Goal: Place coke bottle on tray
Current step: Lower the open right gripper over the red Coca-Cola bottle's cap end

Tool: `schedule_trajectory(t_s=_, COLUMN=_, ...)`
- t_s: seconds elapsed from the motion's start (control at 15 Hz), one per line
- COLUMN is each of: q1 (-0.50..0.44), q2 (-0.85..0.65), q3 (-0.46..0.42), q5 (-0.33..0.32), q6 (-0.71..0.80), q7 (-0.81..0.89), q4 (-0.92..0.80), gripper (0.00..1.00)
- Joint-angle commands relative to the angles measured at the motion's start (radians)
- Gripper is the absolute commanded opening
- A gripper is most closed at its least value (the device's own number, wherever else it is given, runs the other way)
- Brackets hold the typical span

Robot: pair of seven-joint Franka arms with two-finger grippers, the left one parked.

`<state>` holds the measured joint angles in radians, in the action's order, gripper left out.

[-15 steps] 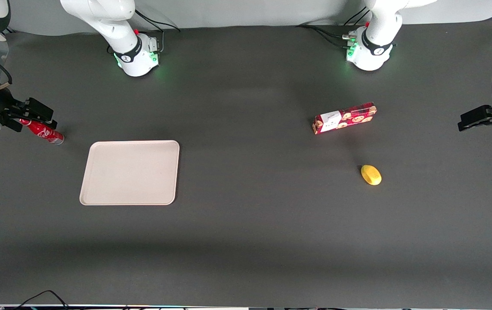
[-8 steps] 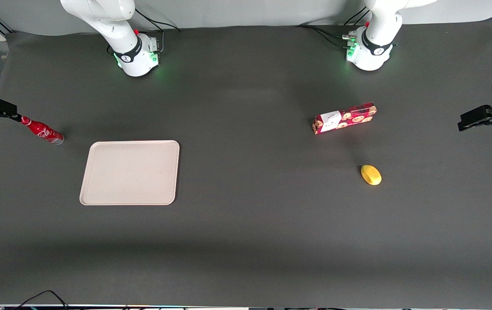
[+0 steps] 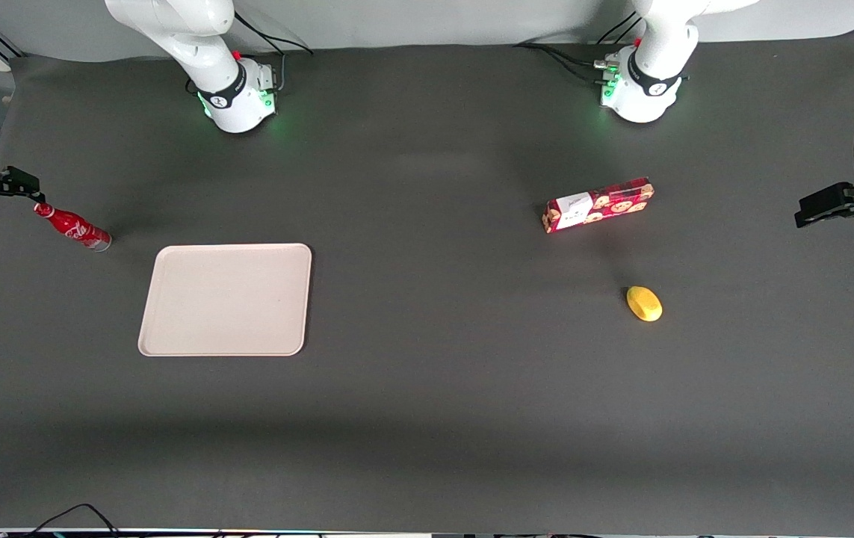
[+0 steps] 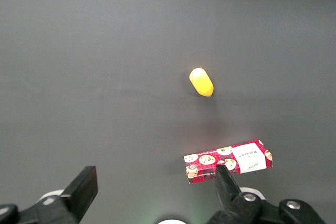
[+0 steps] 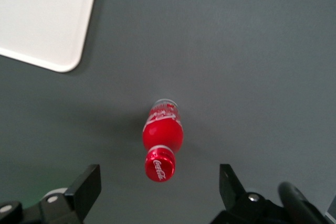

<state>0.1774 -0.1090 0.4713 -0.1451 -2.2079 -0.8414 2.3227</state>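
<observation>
The robot's right gripper will next grab the bottle by its red cap (image 3: 43,210), to put the coke bottle on the tray (image 3: 225,299).
The coke bottle (image 3: 72,228), small and red with white script and a red cap, stands on the dark table beside the beige tray (image 3: 225,299), apart from it and toward the working arm's end. My right gripper (image 3: 14,185) hangs open just above and beside the bottle's cap, holding nothing. In the right wrist view the bottle (image 5: 163,135) is seen from above, with its cap between the spread fingers of the gripper (image 5: 159,167) and not touching them. A corner of the tray (image 5: 42,14) shows there too.
A red cookie box (image 3: 598,204) and a yellow lemon-like object (image 3: 644,303) lie toward the parked arm's end; both also show in the left wrist view, the box (image 4: 228,161) and the yellow object (image 4: 201,82). The table edge is close to the bottle.
One second ago my gripper was low around the bottle's neck. It has drawn up and away toward the table's end, then edged back a little. The bottle and tray have not moved.
</observation>
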Motion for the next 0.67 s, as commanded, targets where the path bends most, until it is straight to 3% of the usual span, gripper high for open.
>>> schedule_trajectory(t_s=0.0, q1=-0.009, q2=-0.025, q3=0.03, q5=-0.024, q6=-0.058, q7=-0.028, q4=0.063, gripper=1.0)
schedule_trajectory(t_s=0.47, q1=-0.001, q2=0.025, q3=0.046, q5=-0.016, q6=-0.162, q7=-0.03, q4=0.101, gripper=1.0)
schedule_trajectory(t_s=0.6, q1=-0.001, q2=0.035, q3=0.047, q5=-0.016, q6=-0.176, q7=-0.03, q4=0.101, gripper=0.96)
